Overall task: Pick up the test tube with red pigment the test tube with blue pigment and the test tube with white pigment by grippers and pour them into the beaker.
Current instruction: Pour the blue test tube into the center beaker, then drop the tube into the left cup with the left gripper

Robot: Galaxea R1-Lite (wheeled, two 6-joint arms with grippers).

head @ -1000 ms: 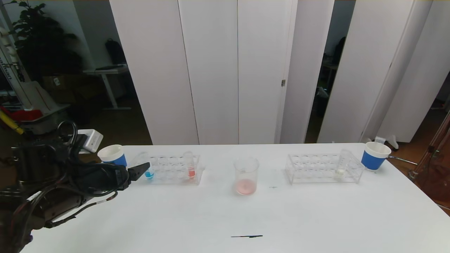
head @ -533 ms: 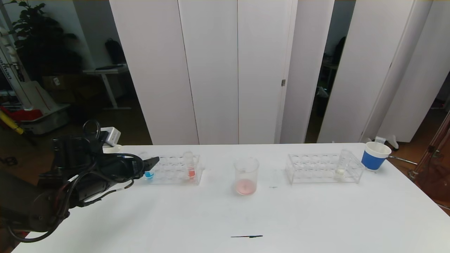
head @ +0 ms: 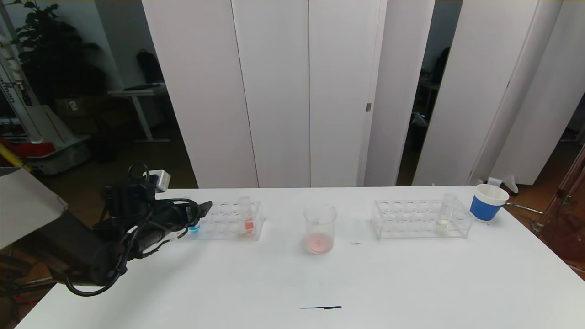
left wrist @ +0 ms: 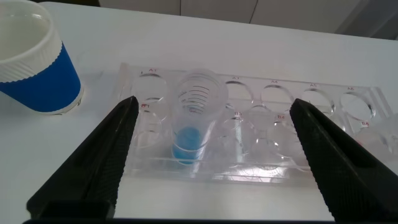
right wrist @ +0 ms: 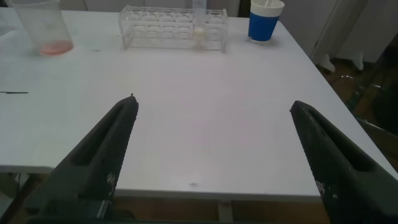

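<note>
The clear rack [left wrist: 264, 137] surrounds the lower half of the blue test tube, so next my left gripper will pick up the test tube by its upper part below its rim [left wrist: 198, 107].
The test tube with blue pigment [head: 194, 227] stands at the left end of the left clear rack [head: 228, 224]. A tube with red pigment [head: 248, 220] stands further right in that rack. My left gripper [head: 203, 209] is open just in front of the blue tube [left wrist: 191, 121], its fingers [left wrist: 118, 134] to either side and not touching. The beaker [head: 320, 228] stands mid-table with pinkish liquid at its bottom. The test tube with white pigment [head: 445, 214] stands in the right rack [head: 411, 221]. My right gripper [right wrist: 212, 104] is open and empty, low near the table's front right; it is out of the head view.
A white cup with a blue band [head: 488, 202] stands at the table's far right. Another such cup [left wrist: 37, 59] stands beside the left rack, hidden behind my arm in the head view. A black mark [head: 320, 307] lies near the front edge.
My left arm has moved forward and to the right towards the left rack, bringing its open fingers up around the blue tube. It now hides the left cup in the head view.
</note>
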